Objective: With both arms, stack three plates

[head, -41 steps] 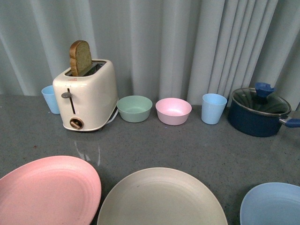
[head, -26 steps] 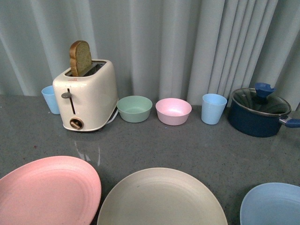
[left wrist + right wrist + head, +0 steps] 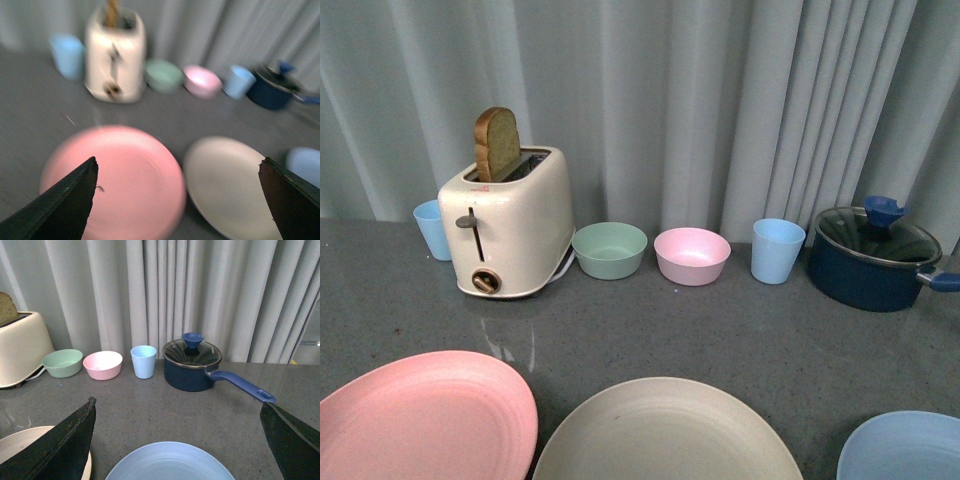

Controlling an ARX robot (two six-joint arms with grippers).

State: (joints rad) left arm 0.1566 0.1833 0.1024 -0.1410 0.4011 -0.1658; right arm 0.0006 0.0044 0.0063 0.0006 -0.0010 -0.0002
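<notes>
My left gripper grips it by its rim (image 3: 180, 185) next, to stack the pink plate onto the beige-cream plate (image 3: 232, 187).
Three plates lie side by side along the near edge of the grey counter. The pink plate (image 3: 425, 415) is on the left, the beige-cream plate (image 3: 665, 435) in the middle, the light blue plate (image 3: 905, 448) on the right. Neither arm shows in the front view. My left gripper (image 3: 177, 172) is open and empty, above and between the pink plate (image 3: 120, 180) and the beige plate (image 3: 230, 182); this view is blurred. My right gripper (image 3: 177, 415) is open and empty, above the far rim of the light blue plate (image 3: 167, 462).
At the back stand a cream toaster (image 3: 510, 220) with a bread slice, a small blue cup (image 3: 432, 228), a green bowl (image 3: 609, 249), a pink bowl (image 3: 691, 255), a blue cup (image 3: 777, 250) and a dark blue lidded pot (image 3: 872, 260) with a handle. A grey curtain hangs behind.
The front view has shifted: every object sits lower in the picture than before. The plates have not moved relative to each other.
</notes>
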